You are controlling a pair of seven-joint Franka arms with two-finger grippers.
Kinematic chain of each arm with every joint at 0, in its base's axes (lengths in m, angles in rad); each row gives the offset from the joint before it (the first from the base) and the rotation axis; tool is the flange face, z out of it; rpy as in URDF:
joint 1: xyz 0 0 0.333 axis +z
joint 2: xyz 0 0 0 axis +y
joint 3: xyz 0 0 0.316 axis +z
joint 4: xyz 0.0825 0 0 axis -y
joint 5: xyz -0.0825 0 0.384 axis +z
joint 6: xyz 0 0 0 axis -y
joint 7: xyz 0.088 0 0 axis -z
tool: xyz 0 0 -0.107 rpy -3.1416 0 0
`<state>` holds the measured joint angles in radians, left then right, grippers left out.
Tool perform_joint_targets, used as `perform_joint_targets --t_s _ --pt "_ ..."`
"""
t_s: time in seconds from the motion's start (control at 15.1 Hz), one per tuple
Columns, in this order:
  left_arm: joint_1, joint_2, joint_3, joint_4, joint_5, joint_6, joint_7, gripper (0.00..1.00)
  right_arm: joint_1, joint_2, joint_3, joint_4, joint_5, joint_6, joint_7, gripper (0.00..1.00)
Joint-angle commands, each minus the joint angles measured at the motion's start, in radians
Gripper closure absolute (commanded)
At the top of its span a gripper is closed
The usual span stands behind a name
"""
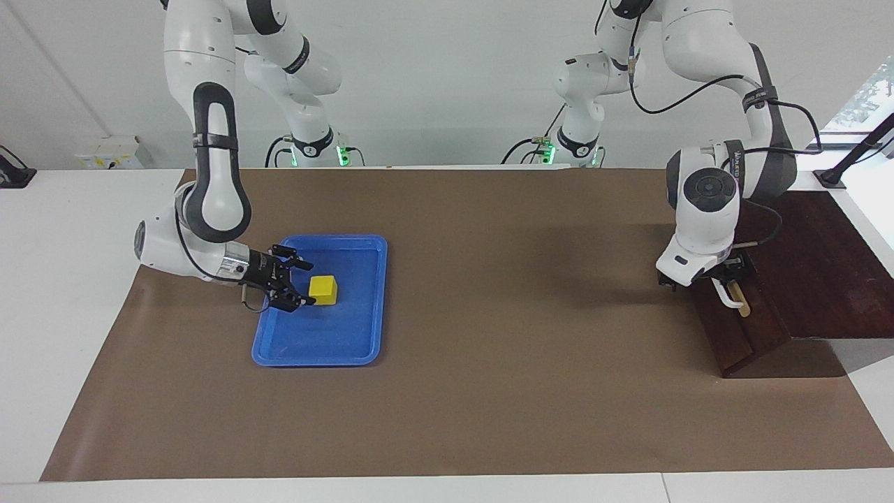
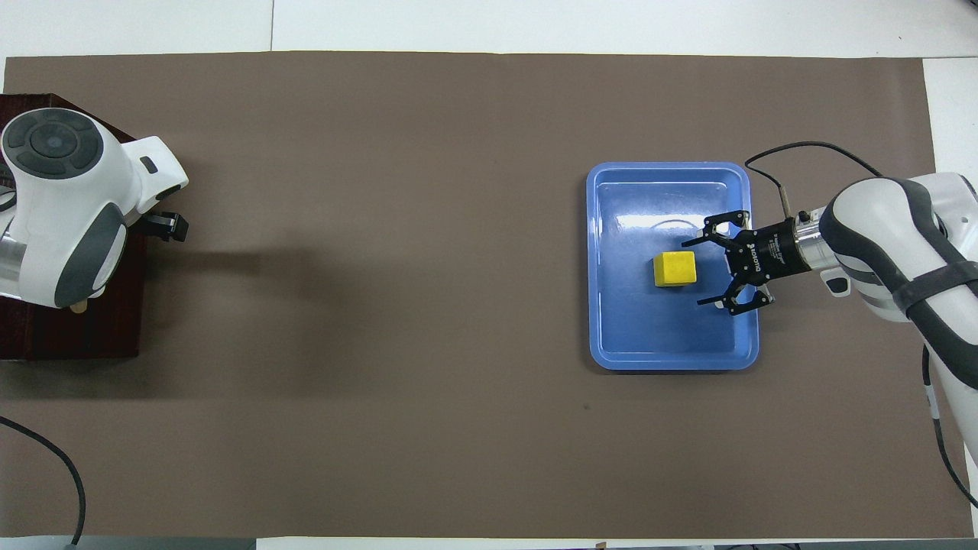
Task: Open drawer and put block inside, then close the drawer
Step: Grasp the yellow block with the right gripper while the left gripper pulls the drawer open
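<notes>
To put the yellow block inside the drawer (image 2: 114, 325), my right gripper should next grab the yellow block's opposite sides.
The block (image 1: 323, 289) (image 2: 675, 269), a small yellow cube, lies in a blue tray (image 1: 360, 335) toward the right arm's end of the table. My right gripper (image 1: 304, 283) (image 2: 694, 273) is low over the tray right beside the block, open, with one fingertip on each side of the block's edge and nothing held. The drawer (image 1: 744, 328) is shut in its dark brown box (image 1: 817, 265). My left gripper (image 1: 702, 274) hangs open over the end of the drawer's white handle (image 1: 732, 298) that is nearer to the robots. Whether it touches the handle I cannot tell.
A brown mat (image 1: 517, 363) covers the table between the tray and the box. In the overhead view the left arm's wrist (image 2: 65, 202) hides most of the box (image 2: 69, 332) and its handle. A cable (image 2: 802, 149) loops off the right wrist.
</notes>
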<state>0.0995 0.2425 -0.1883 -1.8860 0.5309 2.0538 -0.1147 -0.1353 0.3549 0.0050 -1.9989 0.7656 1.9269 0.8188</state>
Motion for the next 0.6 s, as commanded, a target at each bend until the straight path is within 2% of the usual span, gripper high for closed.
perform_joint_targets --t_s 0.0,0.4,0.46,0.53 --pt "-0.007 -0.032 -0.005 -0.042 0.014 0.025 -0.063 0.0 -0.004 -0.011 0.003 -0.026 0.046 0.021 -0.043 0.0" --pt "-0.079 -0.035 -0.005 -0.038 -0.012 -0.017 -0.068 0.0 -0.003 -0.011 0.004 -0.035 0.047 0.043 -0.058 0.0" --pt "-0.092 -0.035 -0.005 -0.035 -0.02 -0.021 -0.068 0.0 -0.003 -0.013 0.004 -0.04 0.047 0.047 -0.059 0.1" --pt "-0.095 -0.035 -0.005 -0.035 -0.022 -0.026 -0.068 0.0 -0.003 -0.013 0.004 -0.038 0.053 0.047 -0.058 0.29"
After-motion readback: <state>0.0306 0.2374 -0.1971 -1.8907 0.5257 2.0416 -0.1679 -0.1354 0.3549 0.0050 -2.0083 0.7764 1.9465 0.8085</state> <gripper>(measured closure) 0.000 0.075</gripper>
